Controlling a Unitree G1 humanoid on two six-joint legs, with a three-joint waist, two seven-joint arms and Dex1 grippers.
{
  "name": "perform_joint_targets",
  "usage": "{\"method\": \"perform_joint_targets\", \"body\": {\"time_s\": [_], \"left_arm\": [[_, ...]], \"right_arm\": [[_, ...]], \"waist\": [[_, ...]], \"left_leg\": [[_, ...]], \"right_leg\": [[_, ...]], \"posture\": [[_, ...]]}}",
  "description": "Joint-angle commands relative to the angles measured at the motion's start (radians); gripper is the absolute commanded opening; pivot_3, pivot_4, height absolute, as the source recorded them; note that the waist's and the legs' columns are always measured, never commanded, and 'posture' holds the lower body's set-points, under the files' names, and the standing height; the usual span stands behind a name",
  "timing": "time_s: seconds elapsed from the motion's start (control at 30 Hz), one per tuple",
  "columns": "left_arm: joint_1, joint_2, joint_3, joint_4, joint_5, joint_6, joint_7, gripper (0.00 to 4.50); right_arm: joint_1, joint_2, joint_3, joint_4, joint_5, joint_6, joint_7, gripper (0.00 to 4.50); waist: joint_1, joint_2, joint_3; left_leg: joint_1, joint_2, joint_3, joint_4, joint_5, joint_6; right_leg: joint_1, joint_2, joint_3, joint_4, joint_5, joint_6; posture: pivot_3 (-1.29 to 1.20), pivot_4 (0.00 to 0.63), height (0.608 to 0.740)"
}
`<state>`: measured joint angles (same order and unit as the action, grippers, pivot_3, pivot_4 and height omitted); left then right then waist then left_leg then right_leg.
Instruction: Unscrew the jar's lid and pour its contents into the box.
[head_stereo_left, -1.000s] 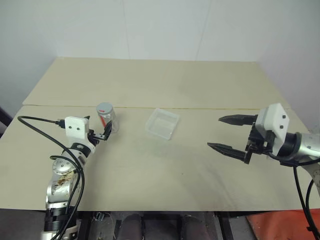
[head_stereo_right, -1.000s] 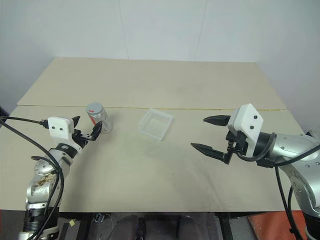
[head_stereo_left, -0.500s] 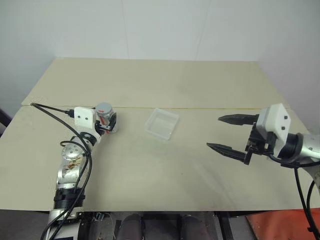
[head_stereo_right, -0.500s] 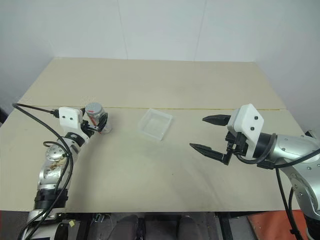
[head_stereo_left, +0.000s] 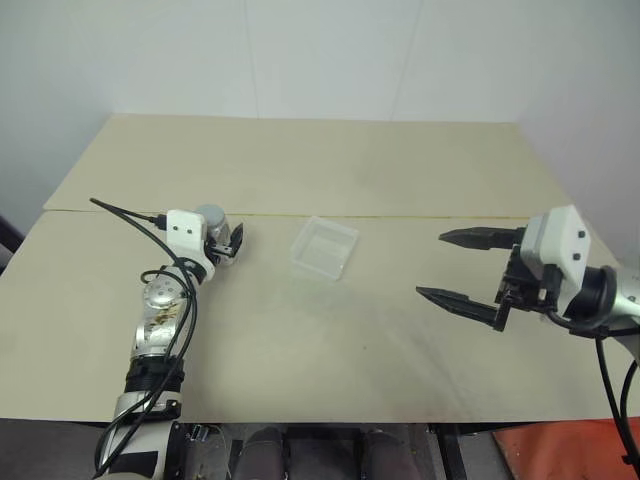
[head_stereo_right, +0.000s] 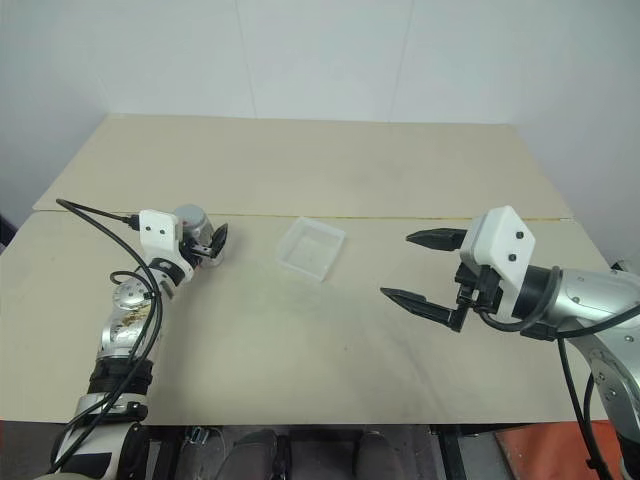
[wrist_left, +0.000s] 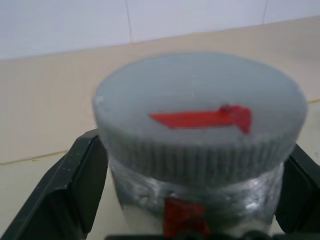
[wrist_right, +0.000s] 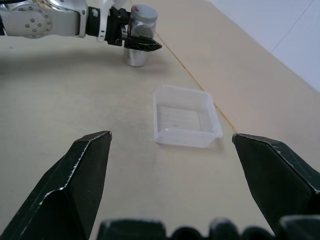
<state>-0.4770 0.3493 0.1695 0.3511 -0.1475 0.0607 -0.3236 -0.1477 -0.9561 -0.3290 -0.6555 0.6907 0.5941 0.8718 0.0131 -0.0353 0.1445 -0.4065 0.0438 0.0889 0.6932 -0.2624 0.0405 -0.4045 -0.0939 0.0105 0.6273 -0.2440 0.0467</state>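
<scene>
My right gripper will next take hold of the lid by its grey side to unscrew it, because the black fingers of my left gripper crowd the jar's body.
The jar stands upright on the table's left part, with its grey lid on and a red mark on top. My left gripper is level and open, and its black fingers stand on either side of the jar's body below the lid. The clear plastic box lies a short way to the right of the jar, and it looks bare inside. My right gripper hangs open above the table's right part, apart from the box, which shows between its fingers in the right wrist view. The contents are hidden.
The beige table has a seam running across it just behind the jar and box. A black cable loops from my left wrist. A white wall stands behind the far edge.
My left gripper has moved forward, from just short of the jar to around it. The right gripper has stayed in place. Jar and box have not moved.
</scene>
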Motion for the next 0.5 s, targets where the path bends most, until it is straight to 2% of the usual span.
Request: {"method": "perform_joint_targets", "body": {"time_s": [0.03, 0.23, 0.33, 0.5], "left_arm": [[-0.023, -0.002, -0.008, -0.018, 0.005, -0.010, 0.004, 3.85], [0.006, -0.008, -0.016, -0.060, 0.014, 0.015, 0.020, 1.95], [0.003, 0.003, -0.024, -0.081, 0.004, 0.036, -0.007, 1.94], [-0.055, 0.127, -0.060, -0.211, -0.176, 0.197, -0.371, 1.94]], "right_arm": [[-0.005, -0.014, -0.047, -0.034, 0.021, 0.003, -0.009, 4.50], [-0.013, -0.009, -0.042, -0.050, 0.026, 0.007, -0.020, 4.50], [-0.035, -0.005, -0.019, -0.051, 0.026, 0.002, -0.023, 4.50], [-0.161, 0.029, 0.058, -0.001, 0.041, 0.007, -0.035, 4.50]], "waist": [[0.000, 0.000, 0.000], [0.000, 0.000, 0.000], [0.000, 0.000, 0.000], [-0.004, 0.000, 0.000]], "left_leg": [[0.000, 0.000, 0.000, 0.000, 0.000, 0.000], [0.000, 0.000, 0.000, 0.000, 0.000, 0.000], [0.000, 0.000, 0.000, 0.000, 0.000, 0.000], [0.000, 0.001, 0.000, 0.000, 0.000, 0.000]], "right_leg": [[0.000, 0.000, 0.000, 0.000, 0.000, 0.000], [0.000, 0.000, 0.000, 0.000, 0.000, 0.000], [0.000, 0.000, 0.000, 0.000, 0.000, 0.000], [-0.001, 0.001, 0.000, 0.000, 0.000, 0.000]], "posture": [[0.00, 0.150, 0.740], [0.00, 0.150, 0.740], [0.00, 0.150, 0.740], [0.00, 0.150, 0.740]]}}
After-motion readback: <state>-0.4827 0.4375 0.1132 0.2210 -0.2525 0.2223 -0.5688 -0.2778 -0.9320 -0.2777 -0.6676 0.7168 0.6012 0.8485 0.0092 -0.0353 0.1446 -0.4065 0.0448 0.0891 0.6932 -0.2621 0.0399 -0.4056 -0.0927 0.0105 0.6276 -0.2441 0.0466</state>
